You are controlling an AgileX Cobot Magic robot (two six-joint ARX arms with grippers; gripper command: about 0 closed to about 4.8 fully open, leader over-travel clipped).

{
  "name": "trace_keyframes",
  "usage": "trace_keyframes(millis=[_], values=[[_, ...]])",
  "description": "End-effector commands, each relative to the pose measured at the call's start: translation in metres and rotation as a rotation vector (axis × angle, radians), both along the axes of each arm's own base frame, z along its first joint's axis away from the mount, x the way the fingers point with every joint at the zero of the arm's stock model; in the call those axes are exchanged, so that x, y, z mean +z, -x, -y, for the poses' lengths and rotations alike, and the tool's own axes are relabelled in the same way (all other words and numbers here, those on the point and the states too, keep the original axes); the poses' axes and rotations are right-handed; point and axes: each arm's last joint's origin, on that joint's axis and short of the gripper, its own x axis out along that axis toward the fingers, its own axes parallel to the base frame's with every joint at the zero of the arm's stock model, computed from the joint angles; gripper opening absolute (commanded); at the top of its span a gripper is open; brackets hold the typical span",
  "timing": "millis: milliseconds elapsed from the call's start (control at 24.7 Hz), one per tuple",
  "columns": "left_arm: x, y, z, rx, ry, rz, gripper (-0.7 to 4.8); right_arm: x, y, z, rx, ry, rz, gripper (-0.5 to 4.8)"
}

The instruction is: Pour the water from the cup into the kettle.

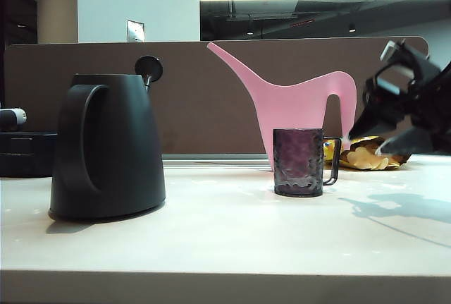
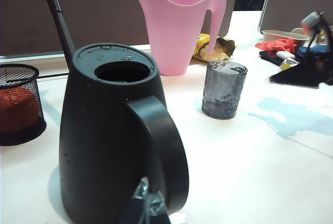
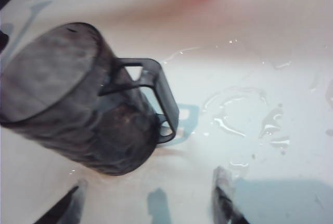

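The cup should be grabbed next with my right gripper by its slim, flat-sided handle (image 1: 334, 163), because the cup's round body (image 1: 298, 163) is wide for the fingers.
The black kettle (image 1: 106, 149) stands on the left of the table with its top opening (image 2: 124, 70) uncovered and its round knob (image 1: 149, 68) raised behind it. The small dark purple cup (image 1: 299, 161) stands upright mid-table, its handle (image 3: 156, 96) turned toward the right. My right gripper (image 1: 377, 140) hovers open just right of the cup and apart from it; in the right wrist view its fingers (image 3: 151, 190) stand wide with nothing between them. My left gripper (image 2: 147, 197) sits close before the kettle's loop handle (image 2: 166, 146), its fingertips together.
A pink watering can (image 1: 296, 106) stands behind the cup, with a yellow snack bag (image 1: 366, 156) beside it. A black mesh basket (image 2: 18, 104) sits left of the kettle. Water puddles (image 3: 244, 115) lie on the table by the cup. Small clutter (image 2: 286, 44) fills the far right.
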Motion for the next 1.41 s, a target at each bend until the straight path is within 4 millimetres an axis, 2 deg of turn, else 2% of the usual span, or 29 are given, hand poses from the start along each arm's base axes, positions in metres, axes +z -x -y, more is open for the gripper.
trace_keyframes(millis=[40, 364, 445, 728, 1011, 1172, 1293, 1334, 1374, 1415], values=[[0.002, 0.000, 0.000, -0.007, 0.002, 0.015, -0.05, -0.005, -0.014, -0.002, 0.001, -0.003, 0.001, 3.15], [0.002, 0.000, 0.000, -0.007, 0.001, 0.015, -0.05, -0.013, -0.041, -0.008, -0.012, 0.005, 0.032, 3.12], [0.002, 0.000, 0.000, -0.007, 0.001, 0.015, -0.05, -0.016, -0.044, -0.010, -0.015, 0.005, 0.053, 2.91], [0.002, 0.000, 0.000, -0.006, 0.001, 0.015, -0.05, -0.024, -0.050, -0.012, -0.023, 0.009, 0.057, 2.91], [0.002, 0.000, 0.000, -0.006, 0.001, 0.015, -0.05, -0.029, -0.068, -0.016, -0.017, 0.007, 0.048, 2.71], [0.002, 0.000, 0.000, -0.005, 0.001, 0.015, -0.05, -0.031, -0.071, -0.016, -0.019, 0.007, 0.056, 2.05], [0.002, 0.000, 0.000, -0.005, 0.001, 0.015, -0.05, -0.031, -0.072, -0.016, -0.020, 0.007, 0.055, 1.87], [0.002, 0.000, 0.000, -0.004, 0.001, 0.015, -0.05, -0.031, -0.072, -0.016, -0.020, 0.007, 0.055, 1.23], [0.002, 0.000, 0.000, -0.004, 0.001, 0.015, -0.05, -0.031, -0.072, -0.016, -0.020, 0.007, 0.055, 0.80], [0.002, 0.000, 0.000, -0.004, 0.001, 0.015, -0.05, -0.031, -0.072, -0.016, -0.020, 0.007, 0.056, 0.58]])
